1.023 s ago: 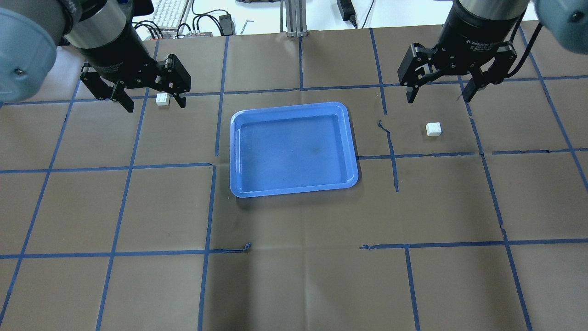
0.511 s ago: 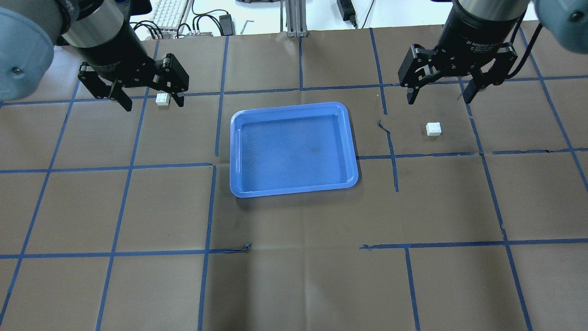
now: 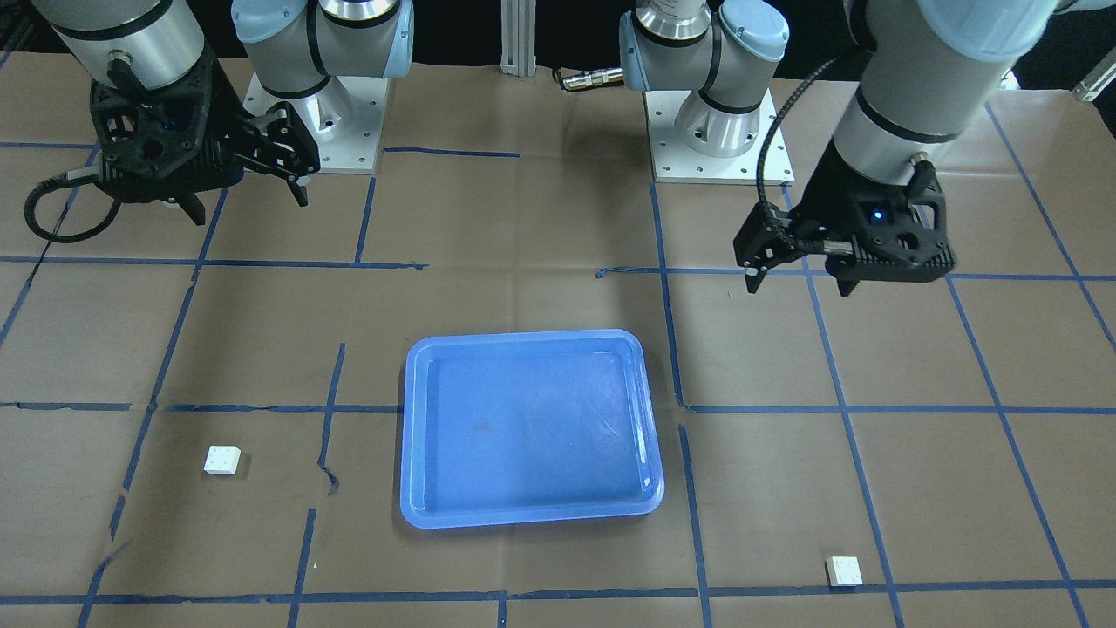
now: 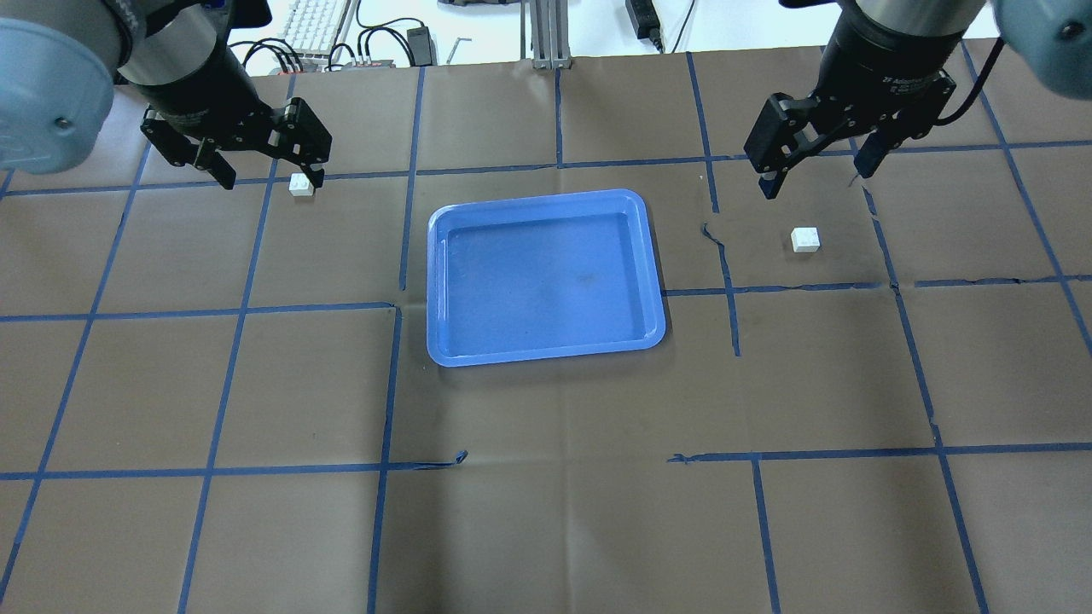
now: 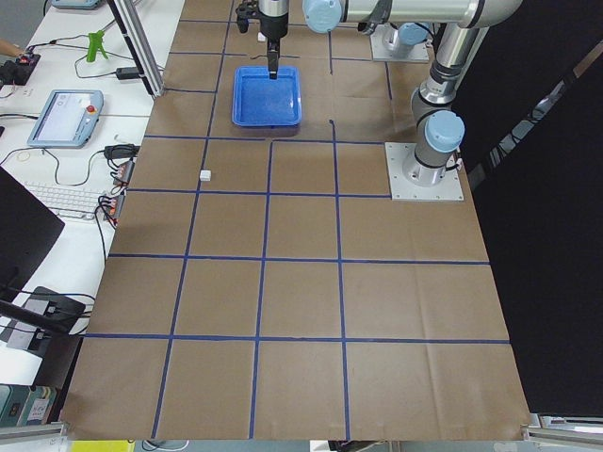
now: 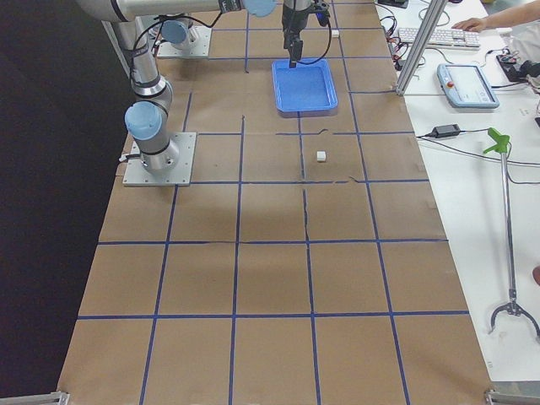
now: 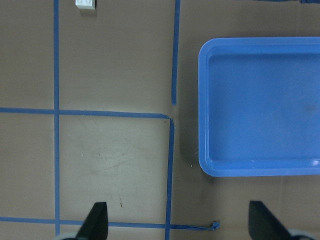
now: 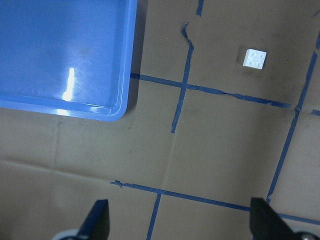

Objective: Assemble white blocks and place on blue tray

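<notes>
My left gripper grabs the white block near it by the block's plain sides next, to assemble the white blocks on the blue tray [image 3: 531,427] [image 7: 260,105].
The blue tray [image 4: 546,281] lies empty in the middle of the table; it also shows in the front view [image 3: 532,427] and both wrist views [image 7: 260,105] [image 8: 60,50]. One white block [image 4: 300,184] [image 3: 844,570] [image 7: 85,3] lies left of the tray. The other white block [image 4: 804,240] [image 3: 221,460] [image 8: 254,59] lies right of it. My left gripper [image 4: 271,177] [image 3: 798,283] is open and empty, well above the table near the left block. My right gripper [image 4: 816,181] [image 3: 247,205] is open and empty, above the table short of the right block.
Brown paper with a blue tape grid [image 4: 388,384] covers the table. A keyboard [image 4: 316,21] and cables lie beyond the far edge. The arm bases [image 3: 715,131] [image 3: 314,122] stand on the robot's side. A teach pendant [image 5: 64,113] lies off the table.
The left gripper has shifted a little to the left, and the right one has turned slightly. They stay open. Blocks and tray have not moved.
</notes>
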